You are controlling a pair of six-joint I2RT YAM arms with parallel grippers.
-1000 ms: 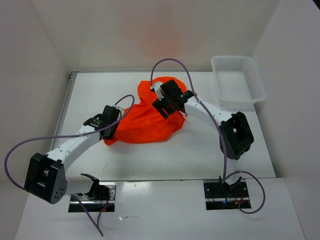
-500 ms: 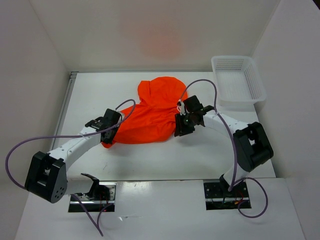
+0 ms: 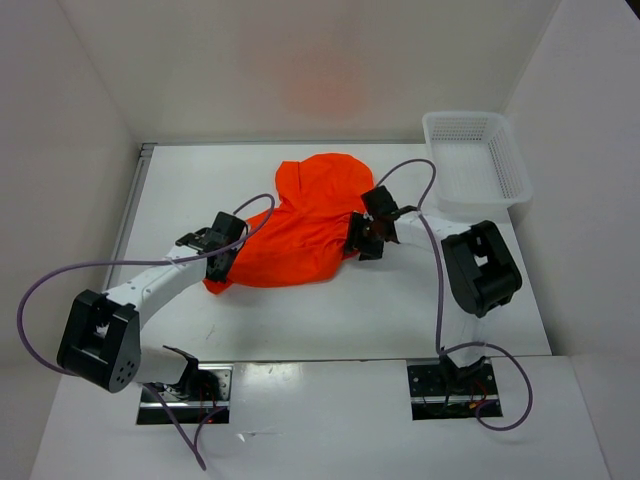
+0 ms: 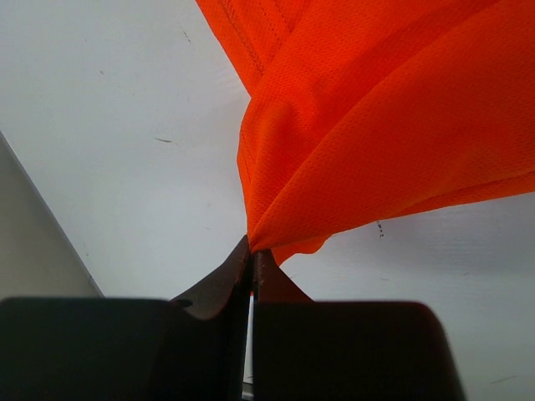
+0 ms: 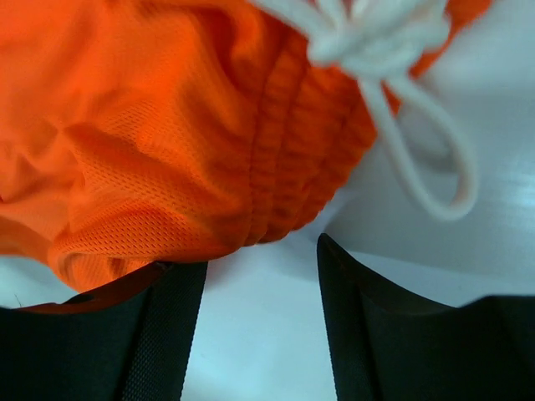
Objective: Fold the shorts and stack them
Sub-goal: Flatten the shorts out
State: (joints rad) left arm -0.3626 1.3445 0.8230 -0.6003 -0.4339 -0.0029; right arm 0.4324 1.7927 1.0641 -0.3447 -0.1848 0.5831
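Note:
The right gripper grabs the gathered waistband edge beside the drawstring next, opposite my left gripper's corner, to spread the orange shorts (image 3: 305, 225) for folding.
The orange shorts (image 3: 305, 225) lie spread and rumpled in the middle of the white table. My left gripper (image 3: 217, 262) is shut on a corner of the shorts (image 4: 351, 134) at their left edge, the fabric pinched between the closed jaws. My right gripper (image 3: 358, 243) is open at the right edge of the shorts, its jaws apart just short of the gathered waistband (image 5: 284, 159). The white drawstring (image 5: 393, 75) lies looped on the table beside the waistband.
A white mesh basket (image 3: 475, 160) stands at the back right of the table. White walls close the table at the back and both sides. Purple cables loop over both arms.
My right gripper swung down from above the shorts to their right edge and drew in close to the waistband. The shorts stayed much as they were. My left gripper shifted slightly down, still gripping.

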